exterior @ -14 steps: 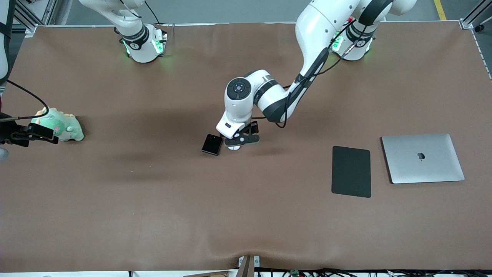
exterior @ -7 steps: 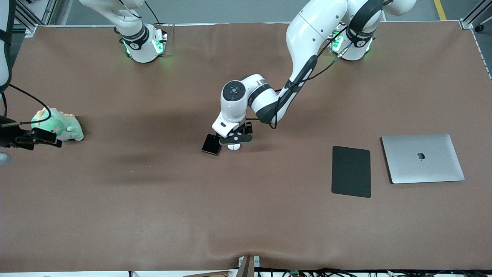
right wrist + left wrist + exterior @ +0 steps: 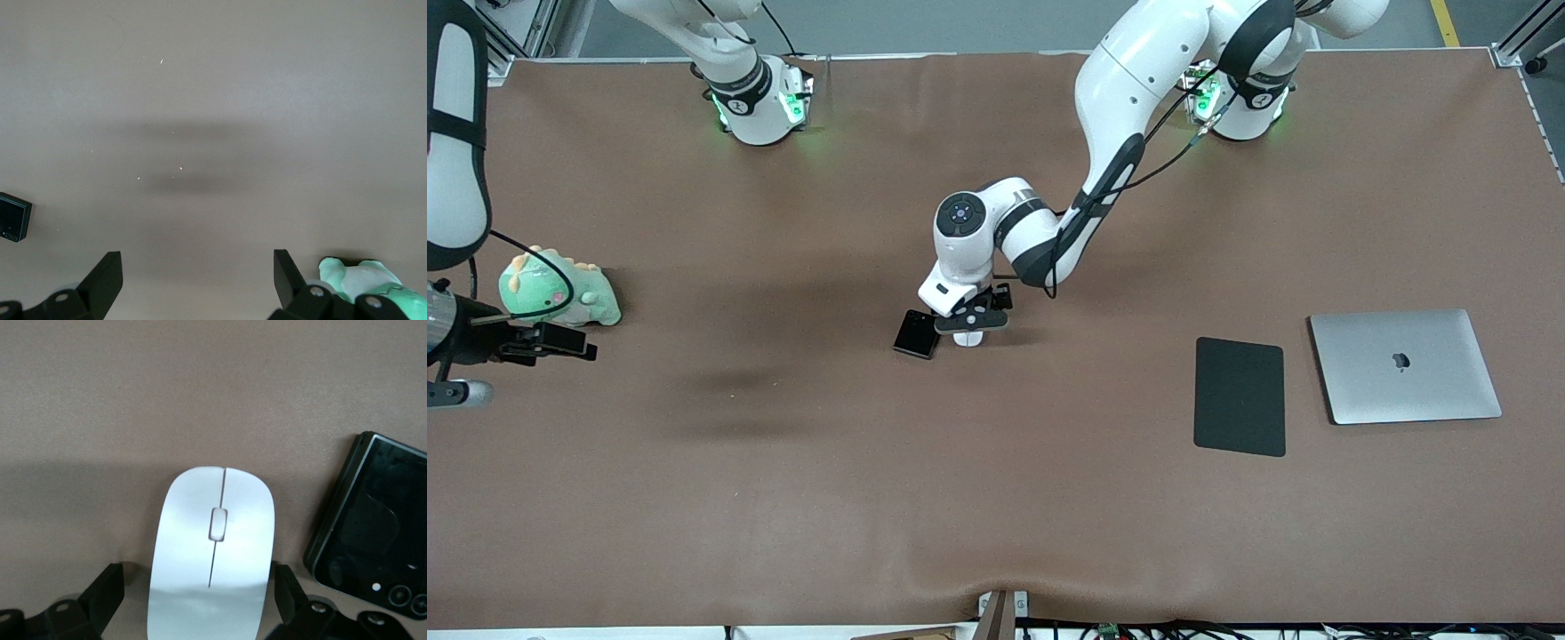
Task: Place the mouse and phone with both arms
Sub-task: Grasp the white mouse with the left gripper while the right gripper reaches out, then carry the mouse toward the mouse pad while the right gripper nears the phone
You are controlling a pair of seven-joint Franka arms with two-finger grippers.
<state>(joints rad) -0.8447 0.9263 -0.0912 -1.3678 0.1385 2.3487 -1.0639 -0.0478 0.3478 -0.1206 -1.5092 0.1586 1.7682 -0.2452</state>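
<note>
My left gripper has its fingers down on either side of the white mouse in the left wrist view, so it needs to close on the mouse.
The white mouse (image 3: 968,339) lies near the table's middle, beside the glossy black phone (image 3: 918,334), which is toward the right arm's end. My left gripper (image 3: 970,317) is low over the mouse and open. In the left wrist view the mouse (image 3: 212,567) sits between the two fingers (image 3: 107,597) of the left gripper (image 3: 197,585), with a narrow gap on each side, and the phone (image 3: 373,533) lies beside it. My right gripper (image 3: 569,343) hangs open and empty over bare table at the right arm's end. The right wrist view shows the right gripper (image 3: 197,267) and, far off, the phone (image 3: 13,218).
A green plush dinosaur (image 3: 560,290) lies close to the right gripper and shows in the right wrist view as the plush (image 3: 360,280). A matte black pad (image 3: 1240,396) and a closed silver laptop (image 3: 1405,365) lie toward the left arm's end.
The left gripper has shifted slightly toward the right arm's end and settled over the mouse. The right gripper has come down a little, staying near the plush. Both stay open.
</note>
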